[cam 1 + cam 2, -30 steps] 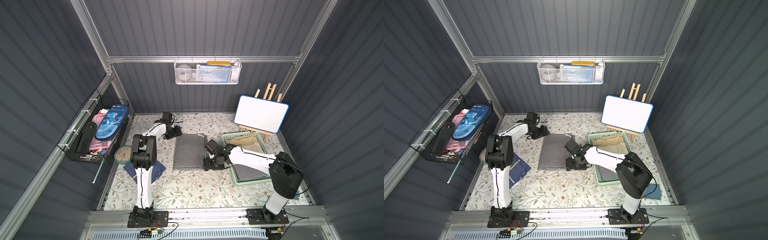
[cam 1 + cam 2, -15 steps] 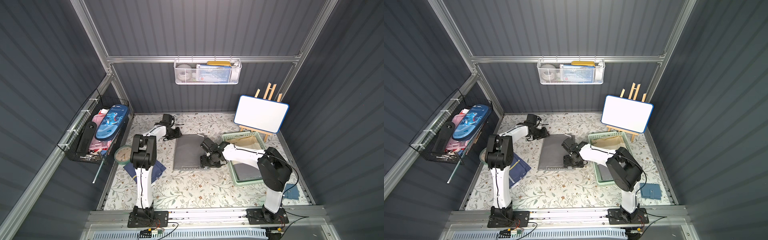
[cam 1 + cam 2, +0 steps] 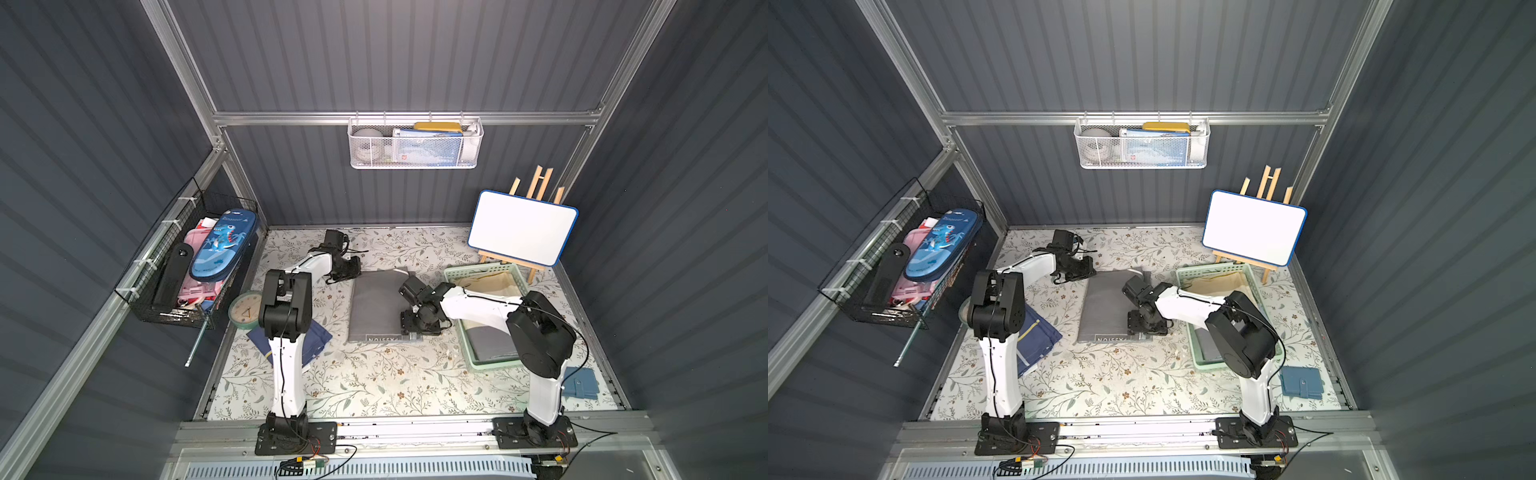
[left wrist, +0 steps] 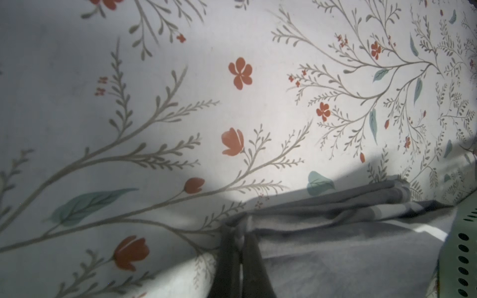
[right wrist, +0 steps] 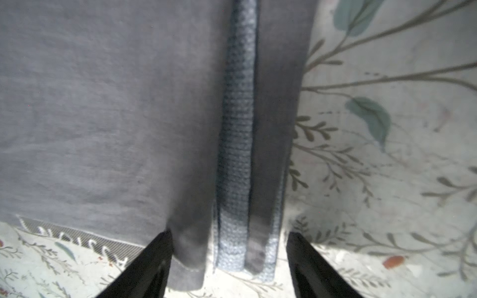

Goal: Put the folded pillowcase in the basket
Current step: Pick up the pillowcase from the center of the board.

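Note:
My right gripper will next grab the folded pillowcase's layered near corner, diagonal from my left gripper, so it goes flat into the basket still folded.
The folded pillowcase (image 3: 374, 307) (image 3: 1104, 307) is a grey rectangle lying flat on the floral table mat. My left gripper (image 3: 354, 272) (image 3: 1089, 271) is at its far left corner. In the left wrist view that gripper (image 4: 238, 232) is shut, with a pinch of grey pillowcase (image 4: 348, 245) between its fingertips. My right gripper (image 3: 415, 330) (image 3: 1144, 330) sits low at the near right corner. In the right wrist view it (image 5: 228, 240) is open and straddles the layered edge of the pillowcase (image 5: 103, 103). The mint-green basket (image 3: 494, 365) (image 3: 1208, 365) (image 4: 464, 245) stands just right of the pillowcase and holds beige and grey cloth.
A whiteboard on an easel (image 3: 521, 226) stands behind the basket. A round clock (image 3: 245, 307) and a dark blue cloth (image 3: 316, 336) lie by the left arm's base. A blue wallet (image 3: 582, 382) lies near right. A black wire basket (image 3: 191, 266) and a white mesh basket (image 3: 415, 143) hang on the walls.
My left gripper has closed on the pillowcase's far left corner. The right arm has folded closer over the basket, while its open gripper stays at the near right corner.

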Available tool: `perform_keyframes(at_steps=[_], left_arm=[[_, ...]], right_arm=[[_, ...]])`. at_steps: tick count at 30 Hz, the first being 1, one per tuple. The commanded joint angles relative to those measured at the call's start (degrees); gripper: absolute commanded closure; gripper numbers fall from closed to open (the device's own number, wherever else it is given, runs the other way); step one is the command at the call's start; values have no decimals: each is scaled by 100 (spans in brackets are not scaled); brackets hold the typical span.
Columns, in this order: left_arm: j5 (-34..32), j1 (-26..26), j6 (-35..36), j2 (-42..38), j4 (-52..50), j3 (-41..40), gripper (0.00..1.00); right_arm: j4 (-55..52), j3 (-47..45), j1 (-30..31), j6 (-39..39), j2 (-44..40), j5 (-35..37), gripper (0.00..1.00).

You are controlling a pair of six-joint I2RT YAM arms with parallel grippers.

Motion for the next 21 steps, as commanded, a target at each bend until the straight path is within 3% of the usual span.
perform_keyframes(at_steps=[1, 4, 7, 13, 18, 21], left_arm=[[49, 11, 45, -196, -8, -8, 100], [49, 11, -26, -219, 18, -25, 100], [48, 11, -62, -278, 53, -51, 100], [184, 11, -158, -367, 113, -43, 100], [194, 6, -255, -513, 191, -50, 100], [318, 2, -329, -743, 341, -191, 100]], right_arm=[[-255, -67, -35, 44, 13, 193, 25], [-302, -3, -41, 118, 164, -81, 26], [-63, -122, -51, 256, 215, -493, 33], [460, -463, -138, 431, 111, -911, 73], [368, -359, -167, 291, -111, -796, 94], [286, -339, -158, 208, -465, -458, 100]])
